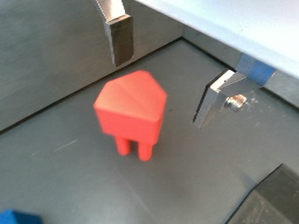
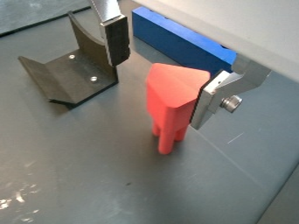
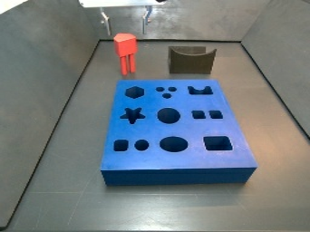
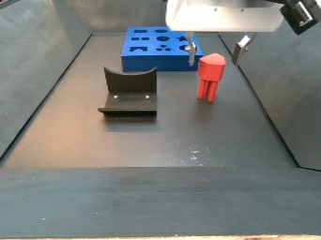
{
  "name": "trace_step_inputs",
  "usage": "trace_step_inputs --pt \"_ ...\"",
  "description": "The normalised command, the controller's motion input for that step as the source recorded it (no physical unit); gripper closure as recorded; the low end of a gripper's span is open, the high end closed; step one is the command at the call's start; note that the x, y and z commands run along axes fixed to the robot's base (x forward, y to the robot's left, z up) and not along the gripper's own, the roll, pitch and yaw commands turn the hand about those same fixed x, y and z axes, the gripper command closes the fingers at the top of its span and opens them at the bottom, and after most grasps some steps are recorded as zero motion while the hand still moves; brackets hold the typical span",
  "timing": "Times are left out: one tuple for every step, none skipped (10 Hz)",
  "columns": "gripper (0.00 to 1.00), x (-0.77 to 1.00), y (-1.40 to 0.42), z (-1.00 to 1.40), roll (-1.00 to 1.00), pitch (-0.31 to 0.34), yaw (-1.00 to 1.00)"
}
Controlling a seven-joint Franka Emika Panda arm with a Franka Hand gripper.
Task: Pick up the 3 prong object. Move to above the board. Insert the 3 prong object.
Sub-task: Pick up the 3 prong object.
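Note:
I should grab the 3 prong object next by its blocky red top (image 3: pixel 125 44). Then its prongs can go into the board (image 3: pixel 172 122).
The 3 prong object (image 3: pixel 125 50) is a small red-orange piece with a blocky top. It stands upright on its prongs on the grey floor, just beyond the far left corner of the board (image 3: pixel 172 122). The board is a thick blue slab with many shaped cutouts. My gripper (image 3: pixel 126 22) hangs open right above the piece. In both wrist views the piece (image 1: pixel 131 109) (image 2: pixel 173 98) stands between and below the two silver fingers (image 1: pixel 118 39) (image 2: pixel 214 96), closer to one of them. Nothing is gripped. In a side view the gripper (image 4: pixel 220 49) sits just over the red top (image 4: pixel 209 75).
The dark fixture (image 3: pixel 190 60) (image 4: pixel 129 92) stands on the floor beside the piece, past the board's far edge. Grey tray walls (image 3: pixel 72 82) rise close behind and beside the piece. A board edge (image 2: pixel 181 48) shows near the fingers.

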Motion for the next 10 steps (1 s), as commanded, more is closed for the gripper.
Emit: trace_step_inputs --pt "0.0 0.0 -0.32 -0.44 0.0 -0.317 0.12" --pt "0.0 0.0 -0.27 -0.64 0.07 -0.386 0.01" --pt "0.0 0.0 -0.2 -0.64 0.13 -0.377 0.0" --pt "0.0 0.0 -0.03 0.0 0.08 0.0 0.0" --pt "1.0 0.0 0.0 0.0 0.0 0.0 0.0" --pt "1.0 0.0 0.0 0.0 0.0 0.0 0.0" --pt "1.0 0.0 0.0 0.0 0.0 0.0 0.0" --pt "1.0 0.0 0.0 0.0 0.0 0.0 0.0" --pt "1.0 0.0 0.0 0.0 0.0 0.0 0.0" --pt "1.0 0.0 0.0 0.0 0.0 0.0 0.0"
